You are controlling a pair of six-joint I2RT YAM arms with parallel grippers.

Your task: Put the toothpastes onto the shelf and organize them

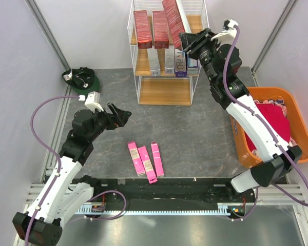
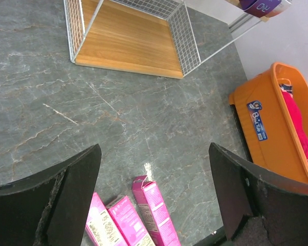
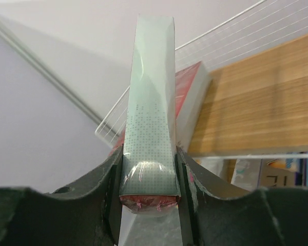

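Observation:
My right gripper should keep holding the dark red box and move it about 7 cm outward and about 5 cm down to the top board before letting go; it slants high over the next toothpaste and would end crooked across it if released now.
The shelf (image 1: 164, 91) stands at the back centre. Two dark red toothpastes (image 1: 151, 29) lie on its top board, and several silver and blue ones (image 1: 168, 60) stand on the middle board. My right gripper (image 1: 187, 43) is shut on a third dark red box (image 1: 173, 15), held slanted over the top board. In the right wrist view that box (image 3: 150, 102) shows its pale side, pinched between both fingers (image 3: 110, 189). Three pink toothpastes (image 1: 146, 161) lie side by side on the table near the front. My left gripper (image 1: 118, 114) hovers open above and left of them, the pink boxes (image 2: 156, 212) low between its fingers.
An orange tub (image 1: 269, 92) with red cloth stands at the right, close to the right arm. A green and black object (image 1: 82, 78) lies at the back left. The shelf's bottom board (image 2: 128, 41) is bare. Walls with metal posts close in both sides.

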